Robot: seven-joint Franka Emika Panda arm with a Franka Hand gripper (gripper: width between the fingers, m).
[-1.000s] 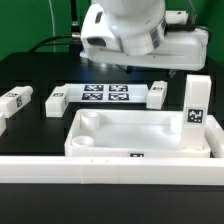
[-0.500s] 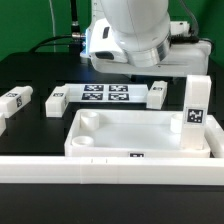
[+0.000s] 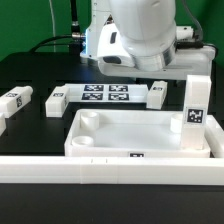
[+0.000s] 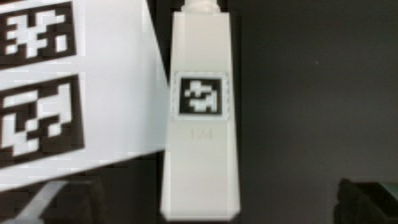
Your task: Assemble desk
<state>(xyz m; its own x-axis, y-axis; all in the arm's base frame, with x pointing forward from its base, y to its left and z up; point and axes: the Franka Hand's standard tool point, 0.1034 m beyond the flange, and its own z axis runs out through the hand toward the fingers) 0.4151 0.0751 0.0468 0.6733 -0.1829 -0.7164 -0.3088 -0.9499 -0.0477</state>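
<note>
My fingers, above the loose leg, should lower before closing.
The white desk top lies rim-up at the front centre of the exterior view. One tagged leg stands upright at its near right corner. Three legs lie loose on the black table: one at the exterior view's left, one left of the marker board, and one right of it. The arm hangs over that last leg, and its fingers are hidden in this view. In the wrist view the gripper is open, with dark fingertips on either side of this leg's end, apart from it.
The marker board lies flat behind the desk top and shows beside the leg in the wrist view. A long white border bar runs along the front edge. A green wall stands behind the table.
The arm has moved toward the exterior view's right, now over the leg beside the marker board. The parts on the table have not moved.
</note>
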